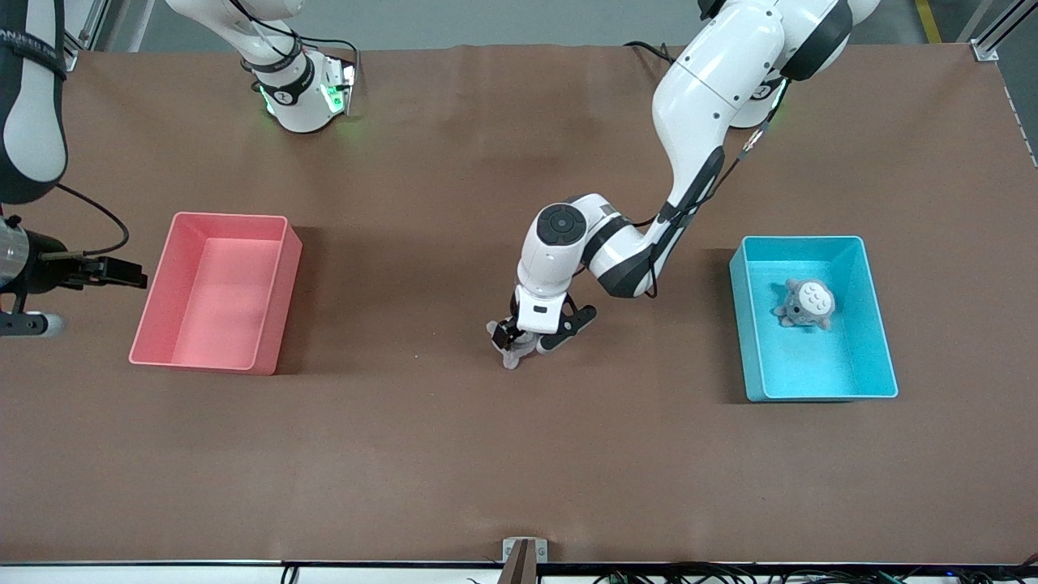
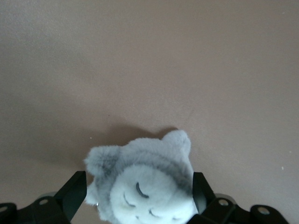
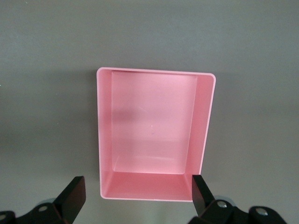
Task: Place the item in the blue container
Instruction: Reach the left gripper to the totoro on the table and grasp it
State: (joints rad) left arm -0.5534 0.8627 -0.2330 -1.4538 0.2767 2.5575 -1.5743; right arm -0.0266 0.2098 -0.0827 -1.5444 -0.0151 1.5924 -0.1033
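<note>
The left gripper grabs the grey and white plush toy by its round body (image 1: 512, 342) (image 2: 148, 189) next. Then the toy goes into the blue container.
A grey and white plush toy (image 1: 510, 358) (image 2: 145, 186) lies on the brown table near its middle. My left gripper (image 1: 531, 341) (image 2: 138, 179) is down over it, open, with one finger on each side of the toy. The blue container (image 1: 742, 324) stands toward the left arm's end of the table, with a second grey plush toy (image 1: 805, 303) inside it. My right gripper (image 1: 122, 273) (image 3: 138, 184) hangs open and holding nothing, high over the right arm's end of the table beside the pink bin.
A pink bin (image 1: 219, 284) (image 3: 105, 140) of the same shape as the blue one stands toward the right arm's end of the table with nothing in it. Brown table surface lies between the two bins.
</note>
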